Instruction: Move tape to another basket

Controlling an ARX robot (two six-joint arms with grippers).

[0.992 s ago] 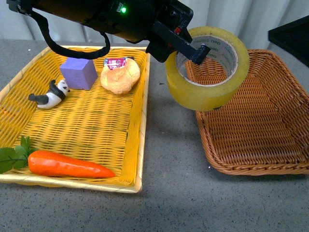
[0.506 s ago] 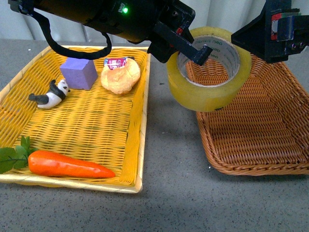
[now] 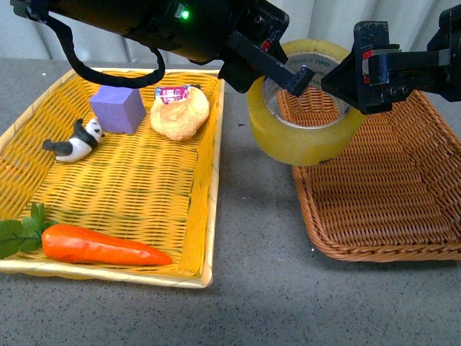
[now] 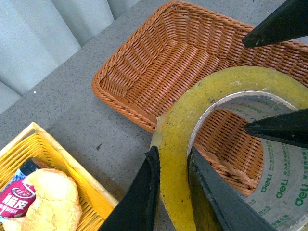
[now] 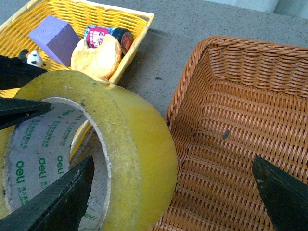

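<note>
Next, the right gripper grabs the tape by its free side (image 5: pixel 139 163) to carry the tape into the other basket (image 5: pixel 231 125).
The tape (image 3: pixel 302 143), a wide yellowish roll with a white core and green print, hangs in the air over the left side of the brown wicker basket (image 3: pixel 389 194). My left gripper (image 3: pixel 277 78) is shut on the roll's wall, one finger inside the core and one outside; the left wrist view shows this grip (image 4: pixel 172 156) on the tape (image 4: pixel 226 82). My right gripper (image 3: pixel 344 81) is open at the roll's opposite side. In the right wrist view its jaws (image 5: pixel 173 192) straddle the tape's wall (image 5: pixel 139 144), one finger in the core, one over the basket (image 5: pixel 240 120).
A yellow woven tray (image 3: pixel 210 216) stands left of the basket, with a strip of grey table between them. It holds a purple block (image 3: pixel 117 108), a bread roll (image 3: pixel 178 112), a small can (image 3: pixel 171 91), a panda figure (image 3: pixel 75 140) and a carrot (image 3: pixel 101 245).
My right gripper has come in from the right and lowered, until its open jaws stand at the tape. The left gripper and the tape have barely moved.
</note>
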